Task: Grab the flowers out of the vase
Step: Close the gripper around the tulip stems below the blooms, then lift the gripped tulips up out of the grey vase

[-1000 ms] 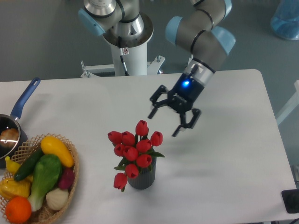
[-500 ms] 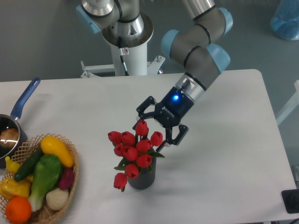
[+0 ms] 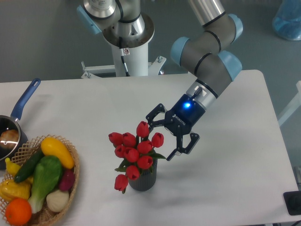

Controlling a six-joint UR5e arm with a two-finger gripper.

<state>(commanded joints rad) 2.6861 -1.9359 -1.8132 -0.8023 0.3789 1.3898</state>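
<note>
My gripper grabs the flowers by their stems below the red blooms next, to lift the flowers [image 3: 134, 151] out of the dark grey vase [image 3: 142, 180].
The flowers [image 3: 134, 151], a bunch of red tulip buds with green leaves, stand in the dark grey ribbed vase [image 3: 142, 180] near the table's front middle. One bud droops over the vase's left side. My gripper [image 3: 162, 140] is open, tilted down and to the left, right beside the top right buds. One fingertip [image 3: 151, 125] is by the topmost bud and the other [image 3: 172, 157] is to the right of the bunch. It holds nothing.
A wicker basket [image 3: 71, 173] with vegetables and fruit sits at the front left. A blue-handled pot [image 3: 16, 115] stands at the left edge. The robot's white base [image 3: 131, 52] is at the back. A dark object [image 3: 292, 203] lies at the front right corner.
The gripper moved across above the table toward the tulip tops and rose slightly. It stays open. The flowers and vase have not moved.
</note>
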